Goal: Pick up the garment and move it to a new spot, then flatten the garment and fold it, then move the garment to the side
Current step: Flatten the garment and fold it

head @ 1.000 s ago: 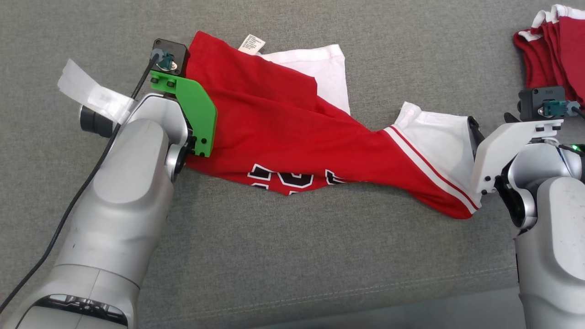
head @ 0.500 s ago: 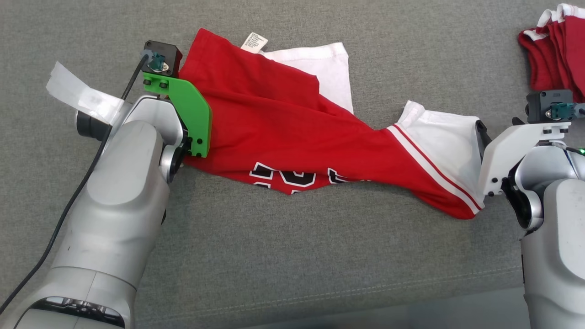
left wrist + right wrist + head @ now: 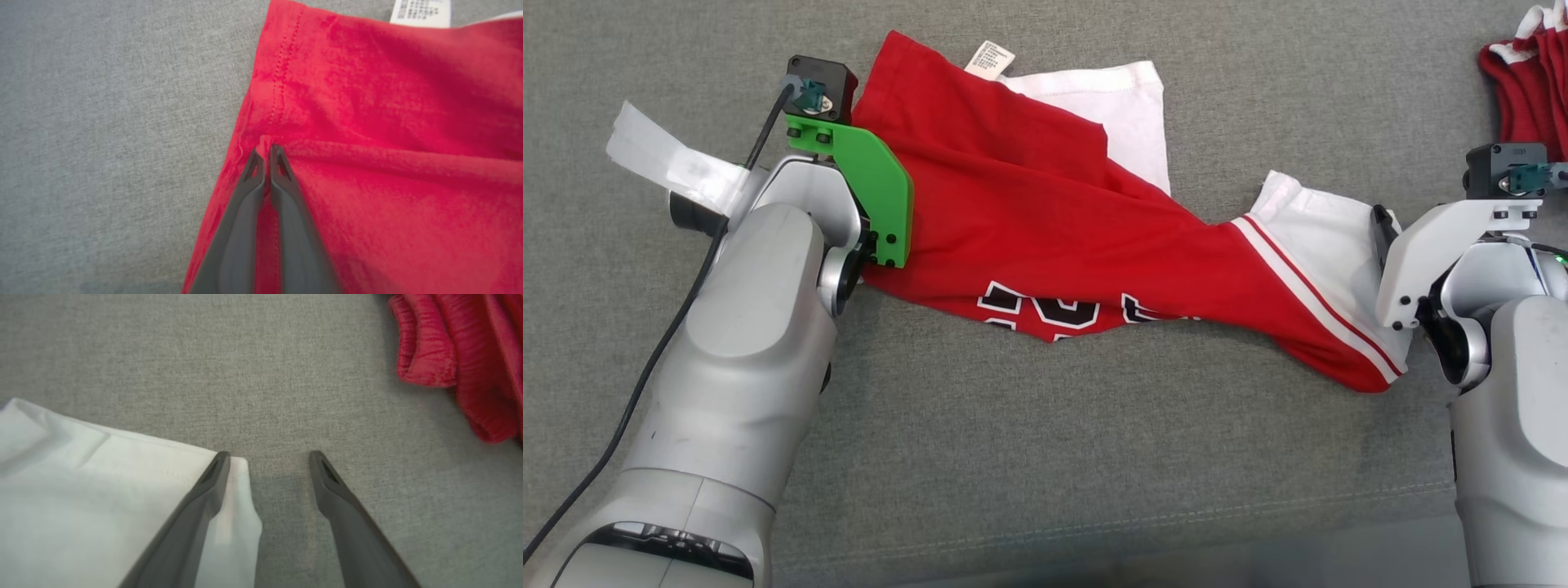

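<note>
The white sleeve needs to be grabbed next by my right gripper, by its hemmed corner (image 3: 239, 465), so that the garment can be spread flat for folding.
The garment (image 3: 1045, 237) is a red jersey with white panels and black-and-white lettering, lying crumpled across the grey cushion. In the left wrist view my left gripper (image 3: 266, 150) is shut, pinching a small fold of the red garment (image 3: 388, 122) near its left hem. My right gripper (image 3: 269, 456) stands open at the garment's white corner (image 3: 81, 486); its left finger lies over that corner and its right finger is over bare cushion. In the head view the left arm's green bracket (image 3: 874, 188) covers the garment's left edge, and the right arm's white bracket (image 3: 1437, 245) sits at its right end.
A pile of other red and white clothes (image 3: 1527, 73) lies at the far right, seen also as red cloth (image 3: 461, 355) in the right wrist view. The grey cushion (image 3: 1054, 457) stretches in front of the garment, with a seam near its front edge.
My left gripper has shut on a fold of the red garment. The head camera has shifted a little, so the whole picture sits slightly right and up.
</note>
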Controlling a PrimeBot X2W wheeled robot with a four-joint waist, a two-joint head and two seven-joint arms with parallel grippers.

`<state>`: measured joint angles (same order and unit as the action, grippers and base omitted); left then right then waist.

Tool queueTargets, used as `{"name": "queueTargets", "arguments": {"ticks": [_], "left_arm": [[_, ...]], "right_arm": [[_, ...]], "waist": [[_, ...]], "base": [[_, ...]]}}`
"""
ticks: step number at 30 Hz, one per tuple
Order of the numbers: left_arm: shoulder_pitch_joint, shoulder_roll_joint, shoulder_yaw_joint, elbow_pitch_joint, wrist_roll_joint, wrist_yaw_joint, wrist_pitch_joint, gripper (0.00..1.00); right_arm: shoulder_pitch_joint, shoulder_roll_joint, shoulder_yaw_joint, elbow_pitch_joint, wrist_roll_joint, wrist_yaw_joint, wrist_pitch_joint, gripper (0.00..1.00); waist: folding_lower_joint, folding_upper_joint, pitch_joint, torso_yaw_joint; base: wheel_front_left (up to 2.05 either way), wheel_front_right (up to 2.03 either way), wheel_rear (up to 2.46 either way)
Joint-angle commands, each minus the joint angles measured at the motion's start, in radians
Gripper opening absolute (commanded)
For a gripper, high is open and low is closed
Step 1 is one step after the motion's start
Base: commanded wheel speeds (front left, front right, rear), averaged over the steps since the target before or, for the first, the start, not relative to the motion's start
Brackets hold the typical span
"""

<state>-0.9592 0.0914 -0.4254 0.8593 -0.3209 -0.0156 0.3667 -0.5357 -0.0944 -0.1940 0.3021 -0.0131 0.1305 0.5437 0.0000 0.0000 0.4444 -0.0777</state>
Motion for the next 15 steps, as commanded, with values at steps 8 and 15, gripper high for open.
{"name": "queueTargets", "arguments": {"ticks": [8,15], "left_arm": [[0.009,-0.01,-0.015,0.027,-0.024,-0.001,-0.008,0.0],[0.004,-0.014,-0.019,0.042,-0.034,-0.002,-0.023,0.0]], "right_arm": [[0.076,0.023,0.053,0.004,0.067,0.004,0.061,1.0],[0.132,0.006,0.046,-0.101,0.07,0.0,0.084,1.0]], "waist": [[0.0,0.0,-0.001,0.011],[0.0,0.0,-0.014,-0.001]], "base": [[0.0,0.0,0.0],[0.0,0.0,0.0]]}}
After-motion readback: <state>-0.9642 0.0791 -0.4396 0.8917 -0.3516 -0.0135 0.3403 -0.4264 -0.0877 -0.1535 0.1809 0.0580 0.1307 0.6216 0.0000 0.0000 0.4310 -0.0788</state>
